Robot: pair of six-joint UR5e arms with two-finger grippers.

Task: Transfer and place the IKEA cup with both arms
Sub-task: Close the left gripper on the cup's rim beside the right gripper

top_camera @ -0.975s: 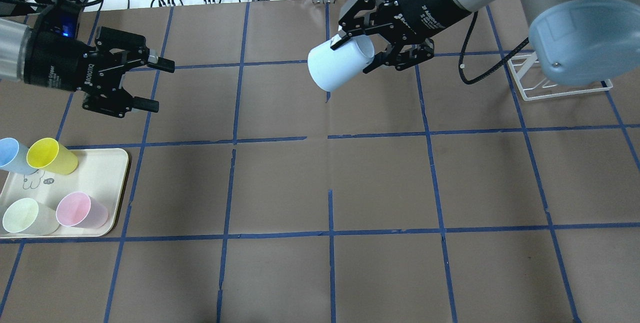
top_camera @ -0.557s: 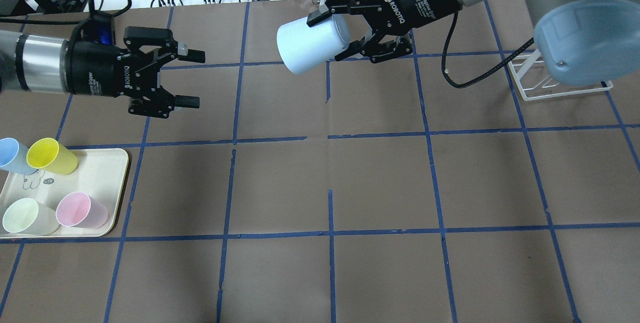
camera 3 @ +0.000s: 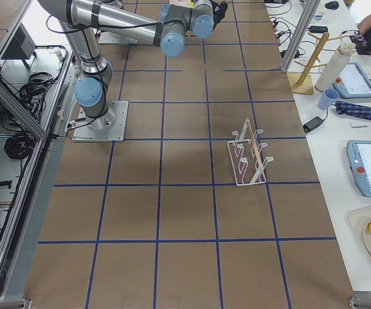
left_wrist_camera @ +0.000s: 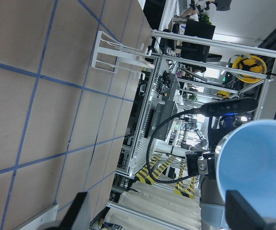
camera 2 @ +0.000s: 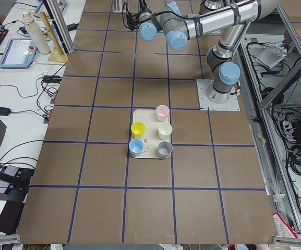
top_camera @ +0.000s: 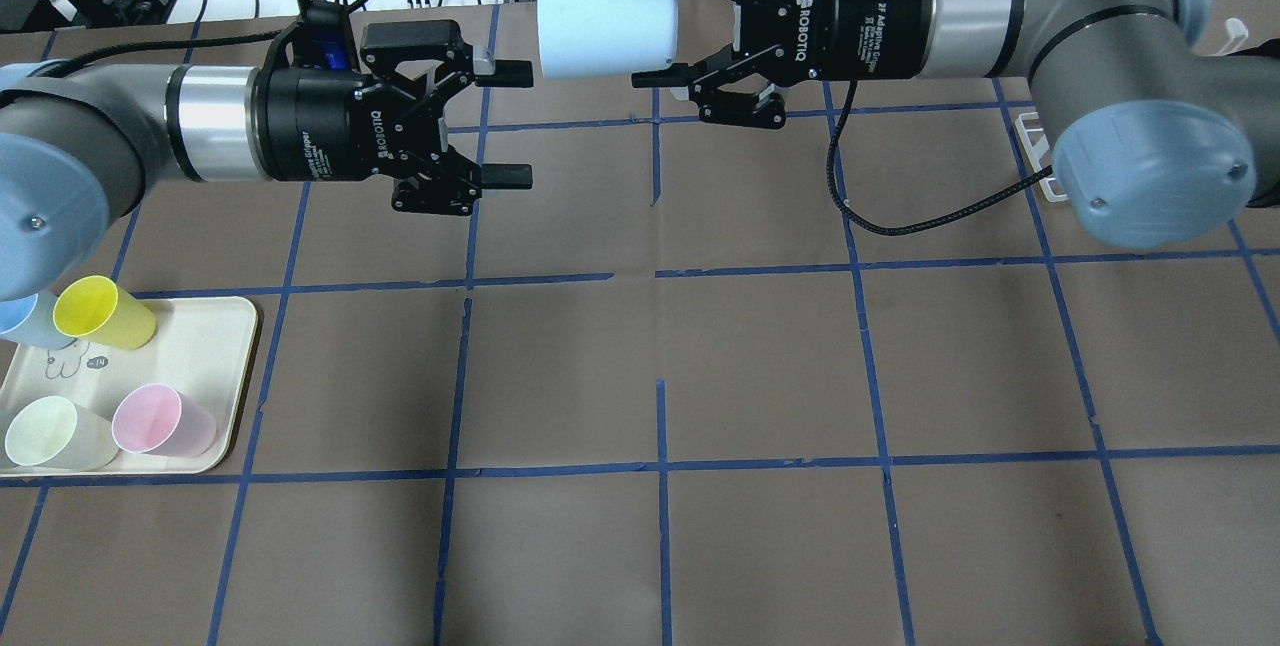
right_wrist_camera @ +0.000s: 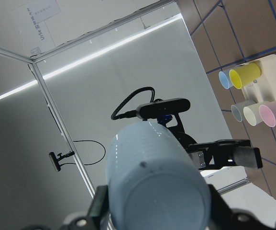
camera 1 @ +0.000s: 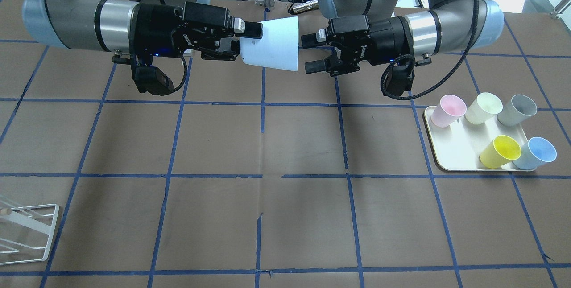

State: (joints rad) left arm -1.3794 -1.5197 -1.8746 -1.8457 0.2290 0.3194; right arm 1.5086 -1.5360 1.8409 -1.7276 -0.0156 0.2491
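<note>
My left gripper grabs the pale blue cup by its wide rim (camera 1: pixel 295 43) next, to carry the cup on to the tray (camera 1: pixel 457 143).
My right gripper (top_camera: pixel 648 26) is shut on the narrow base end of a pale blue IKEA cup (top_camera: pixel 605 21) and holds it on its side high above the table's far middle. The cup's wide mouth faces my left gripper (top_camera: pixel 515 124). The left gripper is open and empty, its fingertips just short of the rim and not touching it. In the front view the cup (camera 1: pixel 272 43) hangs between the right gripper (camera 1: pixel 245 40) and the left gripper (camera 1: pixel 310 51). The left wrist view shows the cup's mouth (left_wrist_camera: pixel 262 167) off to one side. A second pale blue cup (camera 1: pixel 535 154) stands on the tray.
A cream tray (camera 1: pixel 446 156) on my left side holds yellow (camera 1: pixel 499 152), pink (camera 1: pixel 448 109), pale green (camera 1: pixel 484 107) and grey (camera 1: pixel 517 109) cups. A white wire rack (camera 1: pixel 26 234) stands on my right side. Cables lie beyond the table's far edge.
My right gripper has carried the cup up and slightly left, turning its mouth toward my left gripper. My left gripper has moved right toward it, still open. The gap between them has nearly closed.
</note>
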